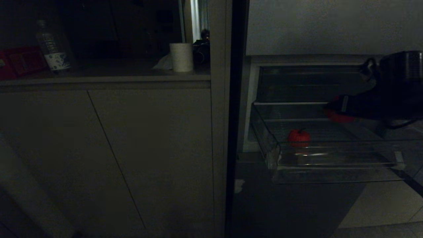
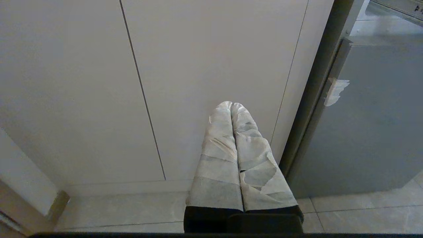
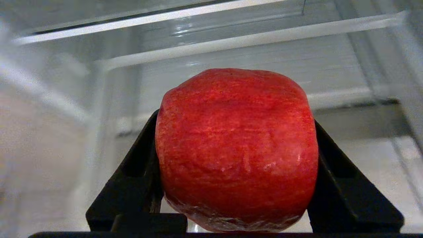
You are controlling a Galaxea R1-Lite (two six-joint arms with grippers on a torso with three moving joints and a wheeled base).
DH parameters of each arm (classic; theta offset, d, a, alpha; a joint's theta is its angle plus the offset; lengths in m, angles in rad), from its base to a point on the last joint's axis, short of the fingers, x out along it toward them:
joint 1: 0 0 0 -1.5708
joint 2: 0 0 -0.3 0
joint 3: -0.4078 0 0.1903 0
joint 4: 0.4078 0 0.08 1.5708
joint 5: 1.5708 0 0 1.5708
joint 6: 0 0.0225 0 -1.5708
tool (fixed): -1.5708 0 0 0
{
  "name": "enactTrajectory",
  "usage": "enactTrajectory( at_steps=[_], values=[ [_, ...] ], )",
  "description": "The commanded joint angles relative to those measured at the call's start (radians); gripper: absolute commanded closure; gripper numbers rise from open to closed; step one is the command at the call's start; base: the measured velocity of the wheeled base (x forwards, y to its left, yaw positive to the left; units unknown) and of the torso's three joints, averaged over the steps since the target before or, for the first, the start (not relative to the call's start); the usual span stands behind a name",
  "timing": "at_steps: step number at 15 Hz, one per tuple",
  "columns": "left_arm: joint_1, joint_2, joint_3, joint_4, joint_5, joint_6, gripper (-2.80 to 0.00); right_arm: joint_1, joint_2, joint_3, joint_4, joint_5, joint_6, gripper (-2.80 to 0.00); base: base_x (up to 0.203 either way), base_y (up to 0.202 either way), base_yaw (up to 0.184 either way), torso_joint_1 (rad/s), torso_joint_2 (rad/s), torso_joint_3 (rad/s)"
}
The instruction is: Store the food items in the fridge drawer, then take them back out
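I should keep holding the red fruit (image 1: 340, 116) with my right gripper until it is lower. The fruit is hanging above the drawer's ribbed bottom and would fall if I opened now.
The clear fridge drawer (image 1: 333, 165) stands pulled out at the right of the head view. One red food item (image 1: 299, 137) with a small stem lies on its ribbed floor. My right gripper (image 1: 335, 110) reaches in from the right, above the drawer, shut on the other red food item (image 3: 236, 148), a round apple-like piece filling the space between its black fingers (image 3: 134, 178). The drawer's clear walls (image 3: 231, 43) show behind it. My left gripper (image 2: 231, 105) hangs parked low by the cabinet, its taped fingers pressed together.
A dark fridge edge (image 1: 236, 115) separates the drawer from pale cabinet doors (image 1: 132, 148). On the counter above stand a water bottle (image 1: 53, 49), a flat red box (image 1: 19, 61) and a paper roll (image 1: 181, 57). A darker bin (image 1: 307, 82) sits above the drawer.
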Motion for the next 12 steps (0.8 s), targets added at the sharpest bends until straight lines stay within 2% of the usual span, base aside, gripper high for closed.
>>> enactTrajectory(
  at_steps=[1,4,6,7,12],
  values=[
    [0.0,0.0,0.0,0.0,0.0,-0.001,0.0,-0.004,0.163,-0.055,-0.046,-0.026,0.003,0.0,0.0,0.0,0.0,0.0,0.0,0.0],
    [0.0,0.0,0.0,0.0,0.0,-0.001,0.0,-0.027,0.224,-0.097,-0.055,-0.068,0.011,0.0,0.0,0.0,0.0,0.0,0.0,0.0],
    [0.0,0.0,0.0,0.0,0.0,0.0,0.0,-0.034,0.241,-0.094,-0.055,-0.074,0.044,0.0,0.0,0.0,0.0,0.0,0.0,0.0],
    [0.0,0.0,0.0,0.0,0.0,-0.001,0.0,-0.036,0.243,-0.092,-0.053,-0.074,0.044,-2.8,0.0,0.0,0.0,0.0,0.0,0.0],
    [0.0,0.0,0.0,0.0,0.0,0.0,0.0,-0.043,0.237,-0.093,-0.059,-0.074,0.047,-2.8,0.0,0.0,0.0,0.0,0.0,0.0]
  ],
)
